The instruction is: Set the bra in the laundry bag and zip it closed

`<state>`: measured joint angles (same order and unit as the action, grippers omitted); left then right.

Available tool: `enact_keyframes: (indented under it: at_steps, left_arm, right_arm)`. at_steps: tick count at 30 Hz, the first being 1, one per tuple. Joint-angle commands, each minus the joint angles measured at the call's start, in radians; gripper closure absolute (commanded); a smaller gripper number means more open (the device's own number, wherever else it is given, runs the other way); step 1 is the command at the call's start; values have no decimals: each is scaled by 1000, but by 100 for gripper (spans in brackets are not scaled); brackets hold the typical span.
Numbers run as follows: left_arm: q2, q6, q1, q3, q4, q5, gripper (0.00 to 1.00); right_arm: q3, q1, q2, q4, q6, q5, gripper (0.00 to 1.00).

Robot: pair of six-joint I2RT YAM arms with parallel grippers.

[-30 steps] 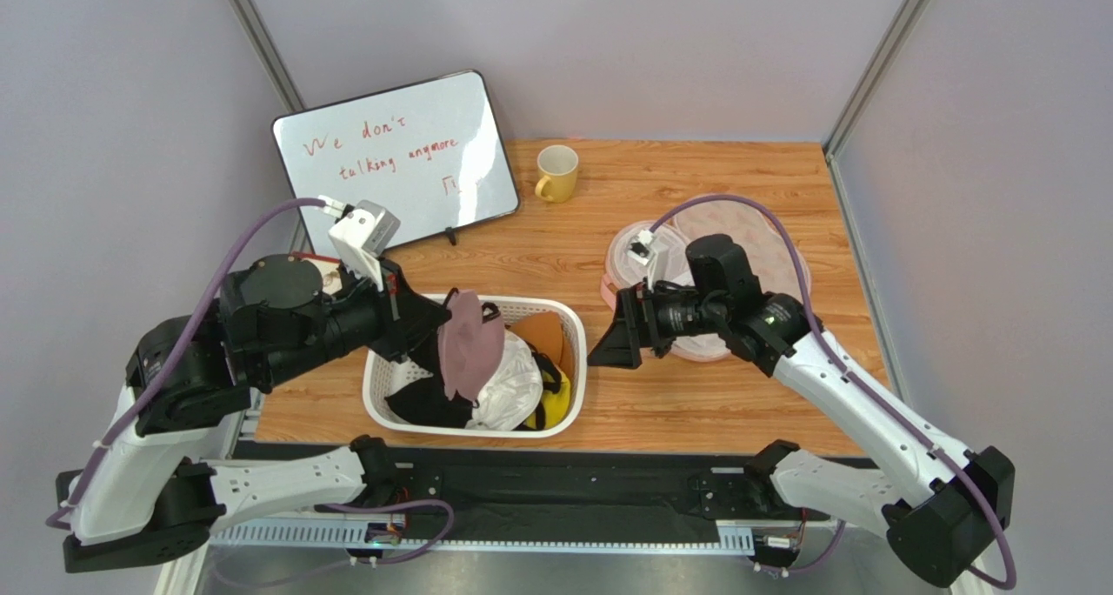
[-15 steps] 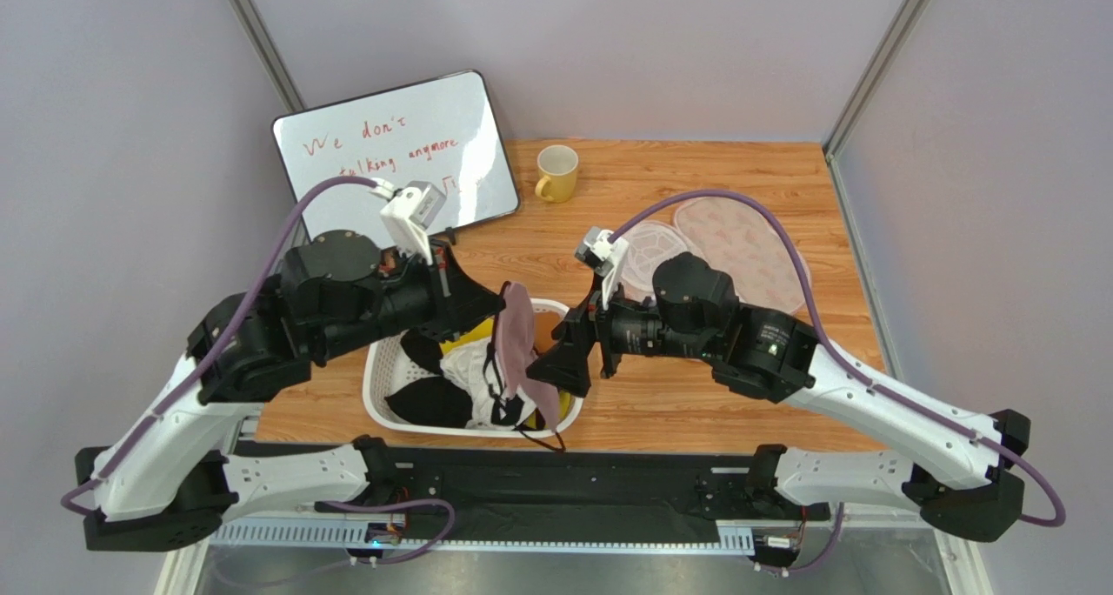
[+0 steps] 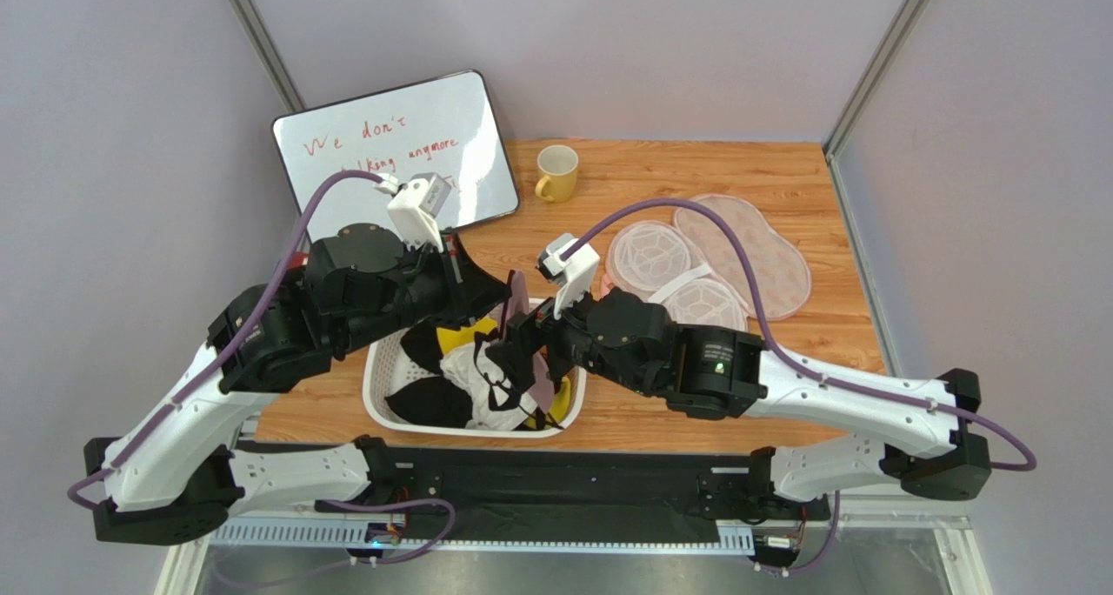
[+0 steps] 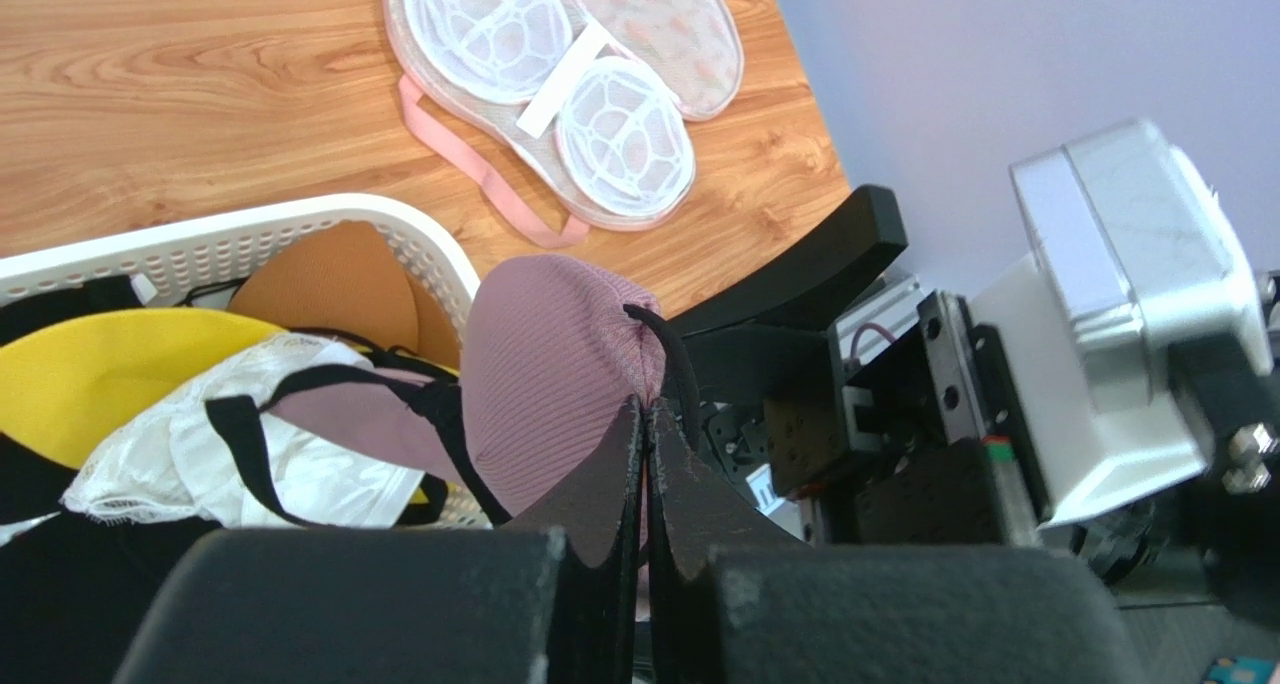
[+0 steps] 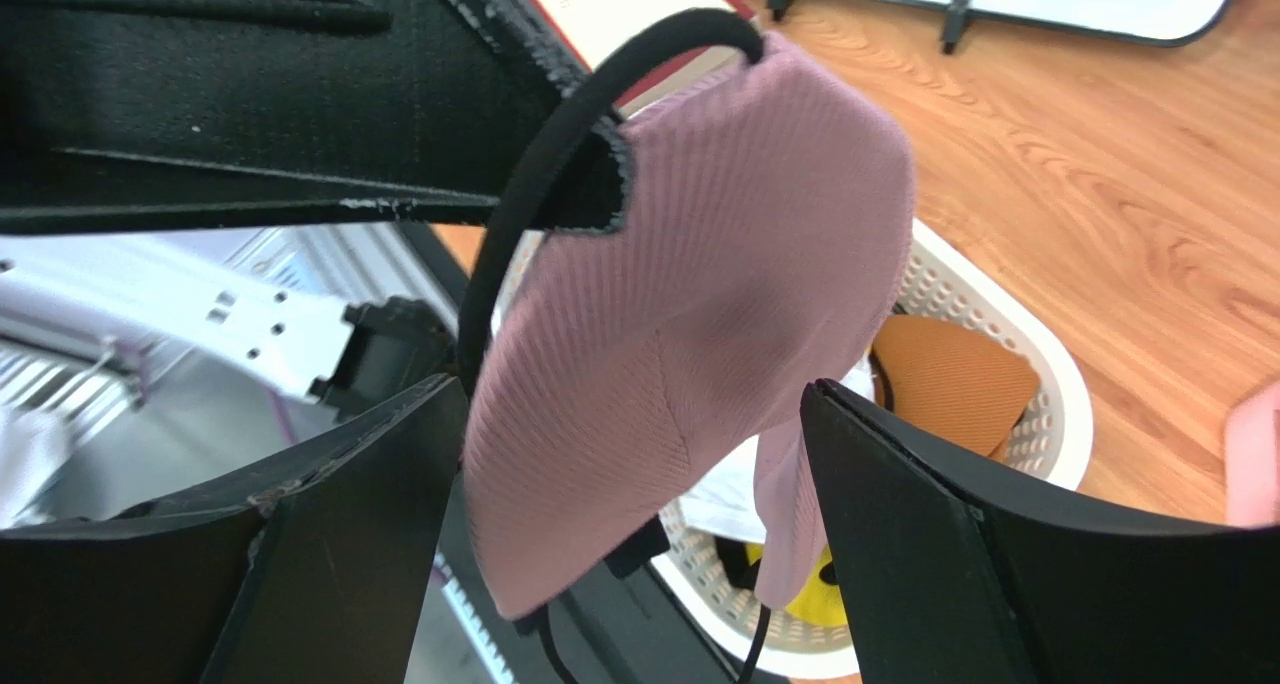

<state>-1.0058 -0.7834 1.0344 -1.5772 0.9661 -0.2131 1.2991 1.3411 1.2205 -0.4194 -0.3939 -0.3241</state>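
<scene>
I need to grab the bra's hanging cup by its edge (image 3: 537, 372) next with my right gripper, so the other one stays free to lie in the laundry bag (image 3: 712, 249).
My left gripper (image 4: 646, 408) is shut on the top edge of the pale pink bra (image 4: 549, 366) and holds it hanging over the white basket (image 4: 301, 228). In the top view the left gripper (image 3: 502, 311) and the bra (image 3: 538, 386) are at the basket's right end. My right gripper (image 5: 628, 399) is open, one finger on each side of the hanging cup (image 5: 706, 294), not closed on it; in the top view it (image 3: 520, 347) faces left. The laundry bag (image 3: 712, 249) lies unzipped and spread flat on the table at the right, also in the left wrist view (image 4: 556, 69).
The basket (image 3: 392, 419) holds a yellow garment (image 4: 90, 384), a white cloth (image 4: 181, 452), black and orange pieces. A whiteboard (image 3: 392, 152) stands at the back left and a yellow mug (image 3: 557, 172) behind the basket.
My right arm swung left from the laundry bag to the basket, its open fingers now around the bra. My left gripper carried the bra to the right, over the basket's right end.
</scene>
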Motion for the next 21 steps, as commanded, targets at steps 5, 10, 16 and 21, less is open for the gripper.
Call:
enact_keyframes:
  at_steps: [5, 10, 16, 21]
  left_arm:
    - [-4, -28, 1, -41, -44, -3, 100]
    - [10, -17, 1, -34, -47, -11, 100]
    - [67, 15, 3, -1, -46, -77, 78]
    - [133, 61, 1, 22, -29, -153, 49]
  right_arm:
    - [118, 53, 86, 36, -14, -306, 24]
    - [43, 36, 45, 39, -85, -336, 76]
    - [-46, -63, -61, 15, -148, -282, 100]
    - [-90, -258, -189, -70, -160, -211, 100]
